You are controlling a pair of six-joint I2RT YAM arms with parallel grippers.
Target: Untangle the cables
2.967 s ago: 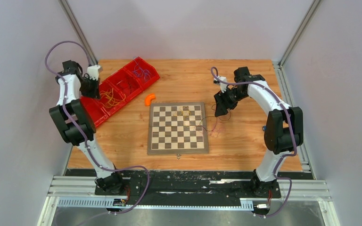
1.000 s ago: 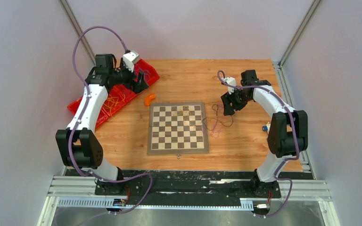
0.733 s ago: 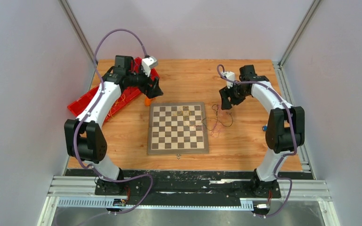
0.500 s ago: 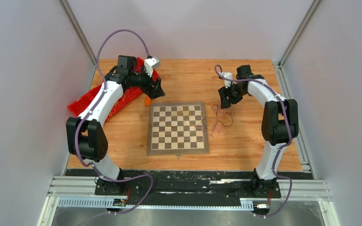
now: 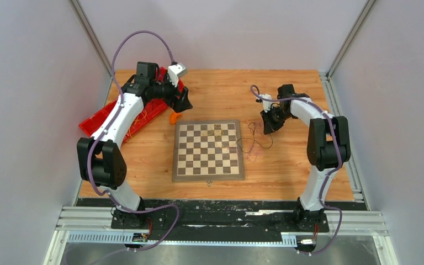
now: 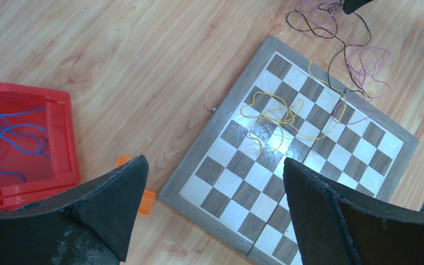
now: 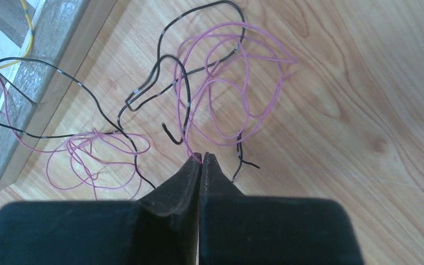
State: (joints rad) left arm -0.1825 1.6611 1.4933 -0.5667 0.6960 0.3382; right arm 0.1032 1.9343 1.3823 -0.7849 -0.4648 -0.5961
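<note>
My left gripper will next grab a piece of the pink cable alone, away from the black cable. It should then carry the pink cable over and put it in the bin.
The cables lie as thin loose wires. A yellow cable is heaped on the chessboard. A black cable and a pink cable are tangled on the wood just right of the board. My right gripper is down at the far end of that tangle, shut on the pink cable, which runs in between its fingertips. My left gripper hangs open and empty above the board's far left corner.
Red bins sit at the far left; one holds blue wires, another yellow ones. A small orange piece lies between the bins and the board. Wood surrounds the board.
My left arm has swung from over the red bins toward the chessboard's far left corner, opening on the way. My right gripper has lowered onto the tangle and shut on the pink cable.
</note>
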